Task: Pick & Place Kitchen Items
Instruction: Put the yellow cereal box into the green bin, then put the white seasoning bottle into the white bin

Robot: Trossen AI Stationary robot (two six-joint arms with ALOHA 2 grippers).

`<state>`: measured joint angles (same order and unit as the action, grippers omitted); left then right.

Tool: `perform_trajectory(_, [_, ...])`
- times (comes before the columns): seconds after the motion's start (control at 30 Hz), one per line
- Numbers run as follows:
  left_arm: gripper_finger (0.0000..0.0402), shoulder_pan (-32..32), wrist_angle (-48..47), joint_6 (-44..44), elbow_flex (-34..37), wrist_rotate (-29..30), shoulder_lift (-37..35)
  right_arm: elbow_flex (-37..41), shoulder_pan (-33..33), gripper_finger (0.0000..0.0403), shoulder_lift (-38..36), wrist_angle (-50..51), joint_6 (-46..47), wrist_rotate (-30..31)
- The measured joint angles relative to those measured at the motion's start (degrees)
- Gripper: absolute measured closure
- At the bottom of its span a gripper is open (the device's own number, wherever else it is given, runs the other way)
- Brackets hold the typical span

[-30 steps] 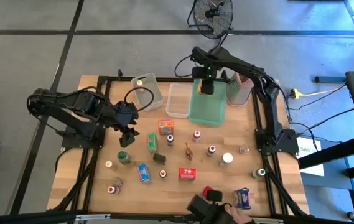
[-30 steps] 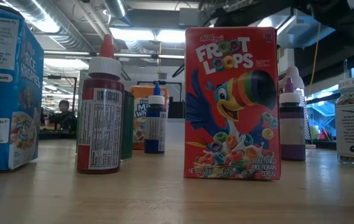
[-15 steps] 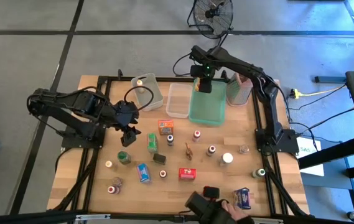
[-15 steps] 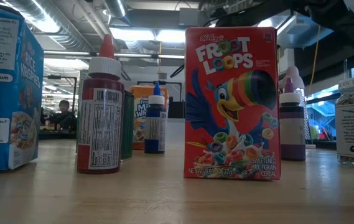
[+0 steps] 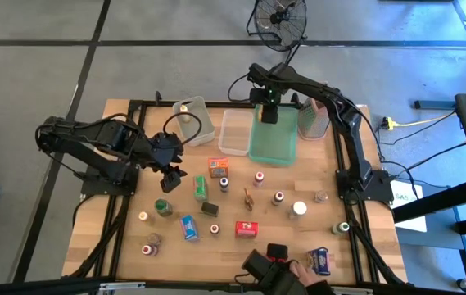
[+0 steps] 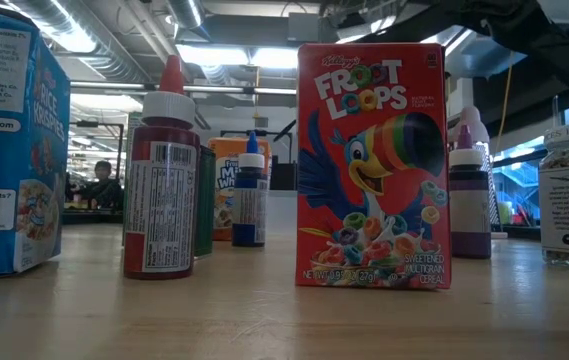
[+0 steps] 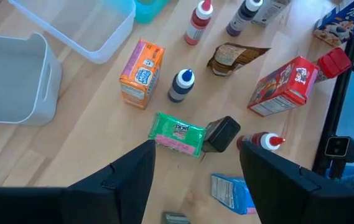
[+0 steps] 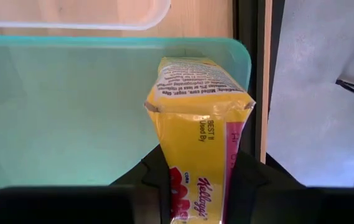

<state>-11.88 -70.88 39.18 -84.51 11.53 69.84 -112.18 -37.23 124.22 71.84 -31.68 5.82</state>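
Observation:
The yellow box's end [image 8: 195, 71] is inside the tray's rim in the right wrist view, and the yellow box would settle in the teal tray [image 8: 71, 112], so my right gripper needs to open now.
My right gripper [image 5: 269, 112] is over the far left corner of the teal tray [image 5: 275, 147], shut on a yellow cereal box [image 8: 198, 118]. My left gripper [image 7: 196, 147] hangs open above the table's left half, over a green packet [image 7: 178, 132] and a small black thing [image 7: 221, 132], touching nothing. Around them stand an orange box [image 7: 142, 73], a blue-capped bottle [image 7: 181, 85], a red cereal box [image 7: 282, 87] and a red bottle [image 7: 260, 141]. The low view shows the red cereal box [image 6: 372, 165] and bottles, but no gripper. My right gripper pinches the yellow box between its two fingers [image 8: 155, 174], on two opposite faces near its upper end [image 8: 195, 186]. The fingers come from above, pointing down. The box stands on end below them, inside the tray's outline; whether its lower end [image 8: 195, 71] touches the tray, I cannot tell.
Two clear bins [image 5: 234, 131] [image 5: 196, 119] lie left of the tray, and a tall container [image 5: 314, 119] stands to its right. Several small bottles and boxes are scattered over the table's near half. A person's hand [image 5: 302, 280] with a black thing is at the near edge.
My right gripper has sunk a little toward the teal tray and drifted slightly toward the far edge, keeping the yellow box. The person's hand at the near edge has shifted a little to the left.

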Motion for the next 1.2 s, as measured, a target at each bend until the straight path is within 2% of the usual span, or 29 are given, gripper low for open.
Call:
perform_trajectory(0.33, [0.0172, -0.02, -0.02, 0.61, 0.00, -0.02, 0.00, 0.00, -0.22, 0.0247, 0.03, -0.35, -0.29, -3.06])
perform_trajectory(0.73, [0.0173, -0.02, -0.04, 0.61, 0.00, -0.02, 0.00, 0.00, -0.17, 0.0157, 0.04, 2.80, 2.27, -1.69])
perform_trajectory(0.93, [0.0172, -0.02, -0.06, 0.61, 0.00, 1.62, 0.00, -0.06, -0.07, 0.0145, -2.85, 2.82, 2.24, -1.60])
perform_trajectory(1.2, [0.0172, -0.02, -0.10, 1.00, 0.00, 1.84, 0.00, -4.57, 0.73, 0.0146, -9.56, 6.23, 2.93, -5.99])
